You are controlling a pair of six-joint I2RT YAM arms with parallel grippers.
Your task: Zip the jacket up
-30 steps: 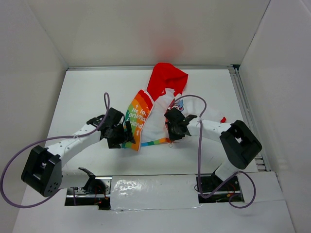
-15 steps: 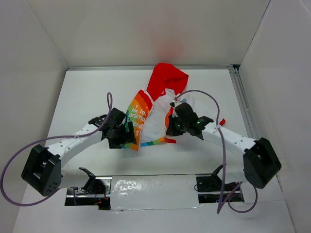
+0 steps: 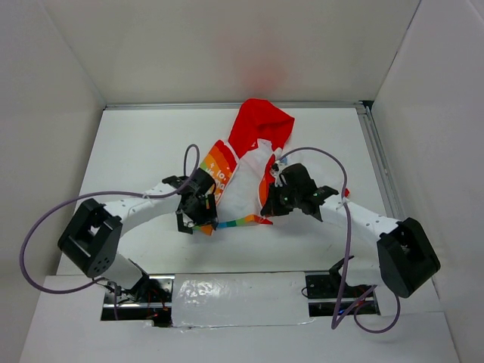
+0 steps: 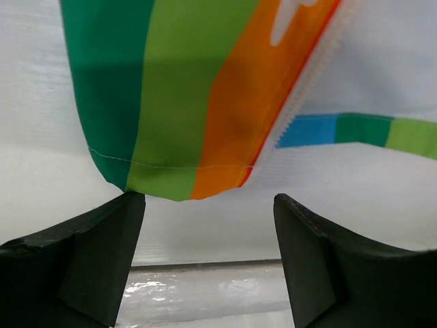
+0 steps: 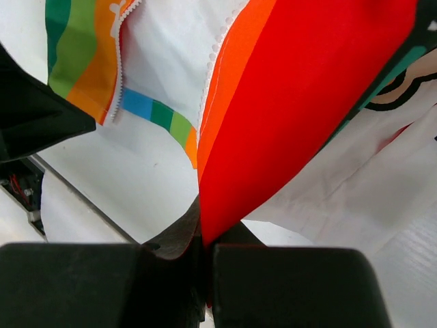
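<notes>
Its bottom hem corner [image 3: 206, 229] is the part my left gripper needs to grab next. The rainbow panel's zipper teeth will then stay free to zip up the jacket [image 3: 246, 178].
The jacket [image 3: 246, 178] lies unzipped mid-table, red hood [image 3: 261, 123] at the far end, white lining showing between its two front panels. My left gripper [image 3: 198, 217] hangs open at the bottom hem of the rainbow left panel [image 4: 177, 89]. That hem corner sits just above the gap between its fingers [image 4: 102, 253], not gripped. White zipper teeth [image 4: 307, 82] run up the panel's edge. My right gripper [image 5: 205, 242] is shut on the bottom corner of the red-orange right panel [image 5: 300, 89], which it lifts slightly. In the top view the right gripper [image 3: 271, 206] is at the jacket's lower right.
White walls enclose the table on three sides. A metal rail [image 3: 380, 170] runs along the right edge. A shiny taped strip [image 3: 227, 291] spans the near edge between the arm bases. Purple cables [image 3: 333, 170] loop over both arms.
My left arm has swung right, bringing its open gripper to the left panel's bottom hem. The right arm stretched out, its gripper staying shut on the right panel's bottom corner.
</notes>
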